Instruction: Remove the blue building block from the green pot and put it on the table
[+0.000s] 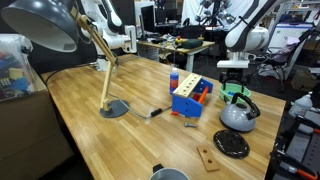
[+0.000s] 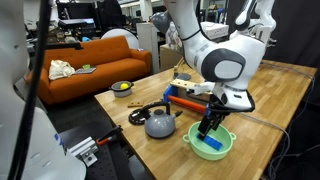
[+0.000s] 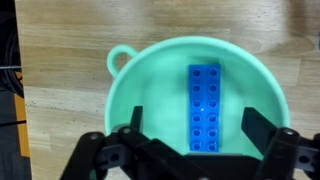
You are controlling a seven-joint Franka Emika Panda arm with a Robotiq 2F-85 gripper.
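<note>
My fingers are still above the block (image 2: 208, 143) and would miss. I should lower my gripper about 2 cm and move it about 2 cm outward first, then close on the block.
The blue building block (image 3: 205, 105) lies flat inside the green pot (image 3: 150, 85), long side pointing away from me in the wrist view. My gripper (image 3: 196, 128) is open, one finger on each side of the block's near end, not touching it. In an exterior view the gripper (image 2: 209, 128) hangs just above the green pot (image 2: 210, 145), with the block (image 2: 208, 143) partly visible inside. In an exterior view the pot (image 1: 233, 93) sits under the gripper (image 1: 232, 78) at the wooden table's (image 1: 110, 135) far edge.
A grey kettle with black handle (image 2: 160, 122) stands beside the pot. A large blue box with orange parts (image 1: 188, 97), a black round lid (image 1: 231, 144), a desk lamp (image 1: 112, 105) and a small wooden piece (image 1: 208, 158) are on the table.
</note>
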